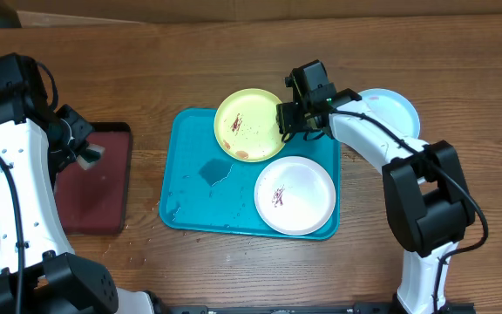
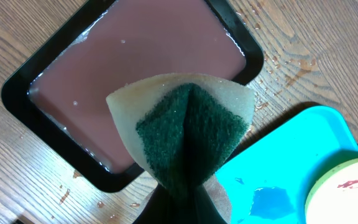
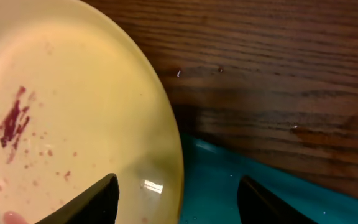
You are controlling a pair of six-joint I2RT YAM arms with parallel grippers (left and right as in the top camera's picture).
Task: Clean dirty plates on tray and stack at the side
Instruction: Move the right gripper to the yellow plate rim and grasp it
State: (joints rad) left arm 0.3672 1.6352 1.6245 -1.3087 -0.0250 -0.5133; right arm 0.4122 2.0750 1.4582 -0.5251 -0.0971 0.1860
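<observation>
My right gripper is to grab the yellow plate's rim point(image 3: 179, 194) next, on the pale blue plate's side. That leaves the yellow plate's smeared side open for sponging and stacking.
The turquoise tray point(image 1: 190, 187) holds the yellow plate point(image 1: 247, 125) at its far side and the white plate point(image 1: 295, 194) at its near right; both bear reddish smears. The pale blue plate point(image 1: 395, 109) lies on the table to the right of the tray. My right gripper point(image 1: 288, 118) is open, its fingers straddling the right rim of the yellow plate point(image 3: 73, 124) above the tray point(image 3: 229, 186). My left gripper point(image 1: 88, 153) is shut on a sponge point(image 2: 185, 130), green scrub side and pale foam, held over the maroon tray point(image 2: 142, 56).
The black-rimmed maroon tray point(image 1: 94, 179) lies at the left with liquid in it. A puddle of water point(image 1: 214, 172) and drops wet the turquoise tray's left half. Small drops lie on the wooden table point(image 1: 146, 52) near both trays.
</observation>
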